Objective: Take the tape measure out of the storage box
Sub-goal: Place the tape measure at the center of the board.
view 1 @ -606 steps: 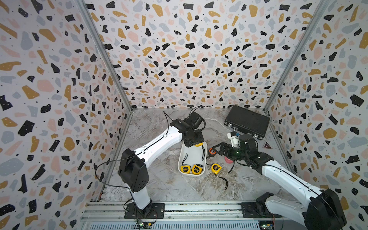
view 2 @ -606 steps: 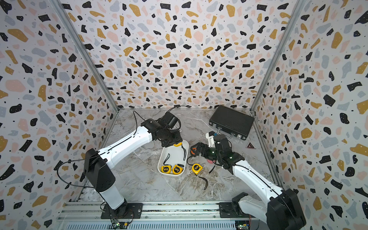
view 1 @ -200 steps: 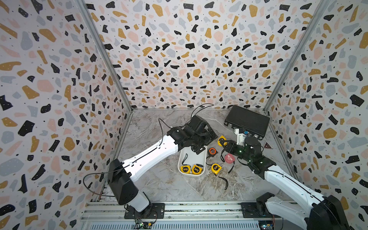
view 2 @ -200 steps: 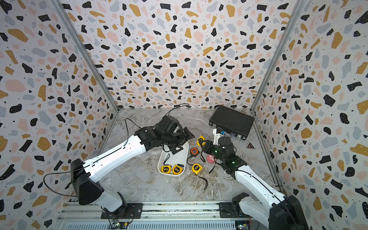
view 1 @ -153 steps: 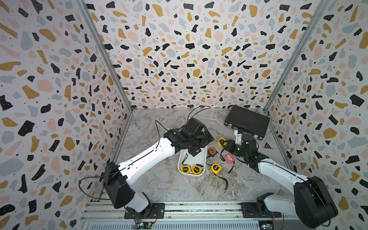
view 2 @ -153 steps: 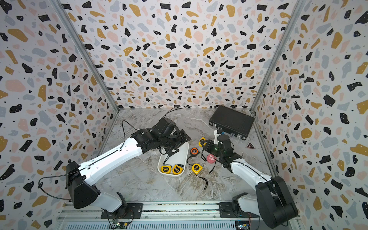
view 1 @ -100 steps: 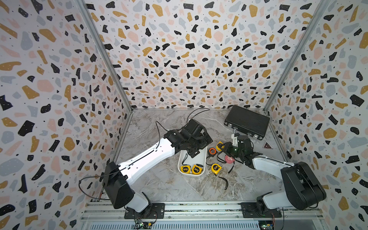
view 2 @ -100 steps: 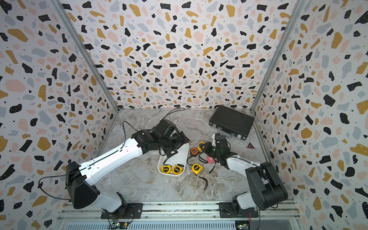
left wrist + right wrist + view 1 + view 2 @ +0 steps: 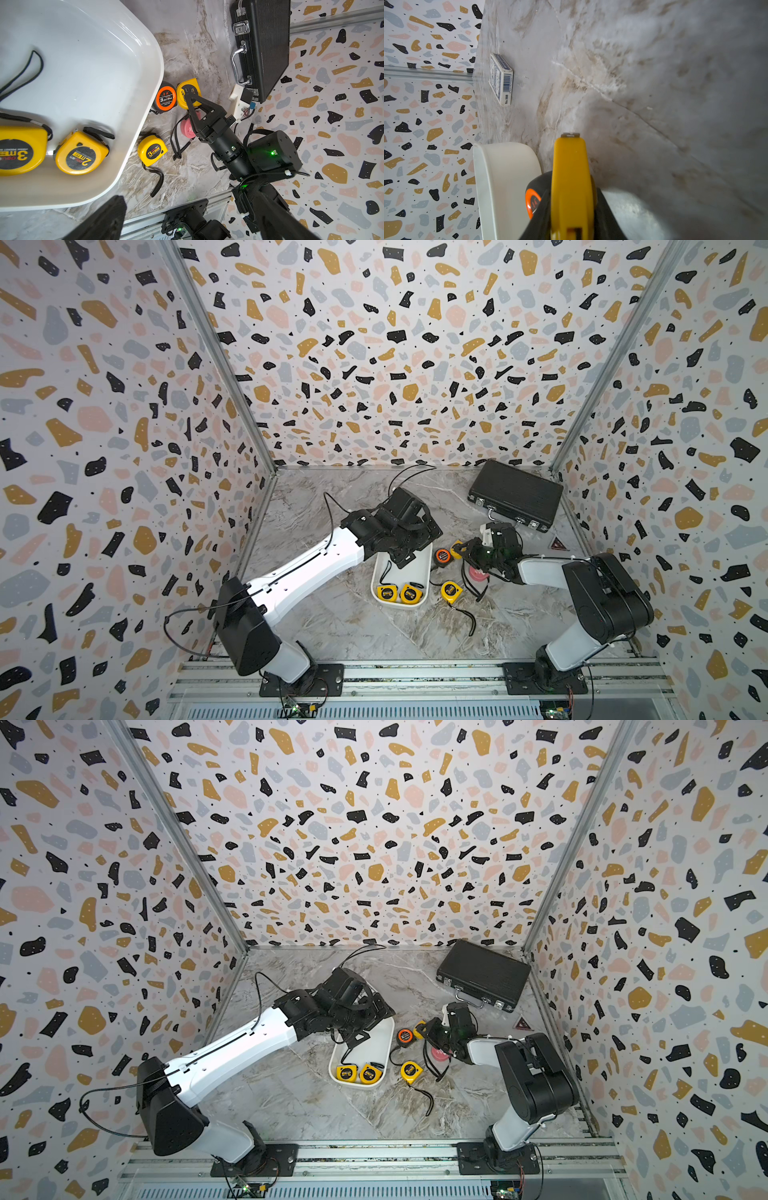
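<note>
My right gripper opens now, since the yellow tape measure's bottom [image 9: 457, 550] [image 9: 571, 176] meets the tabletop beside the orange-and-black one and would lie there.
The white storage box [image 9: 423, 570] [image 9: 386, 1036] lies mid-table with two yellow tape measures [image 9: 385, 592] [image 9: 410, 594] at its near end; the left wrist view shows them too [image 9: 81, 153]. My right gripper [image 9: 459, 549] [image 9: 571, 207] is shut on another yellow tape measure [image 9: 188, 91] [image 9: 570, 166], outside the box, low beside an orange-and-black one [image 9: 442, 556]. My left gripper [image 9: 415, 547] [image 9: 372, 1025] hangs open and empty over the box's far end.
A third yellow tape measure [image 9: 451, 591] and a pink one [image 9: 476, 573] lie on the table right of the box, straps trailing. A black briefcase [image 9: 515, 493] sits at the back right. A small card box [image 9: 501, 79] lies beyond the white box's far end.
My right arm has folded down, and its gripper has carried the yellow tape measure slightly lower and nearer the orange one. My left gripper has drawn back a little over the box.
</note>
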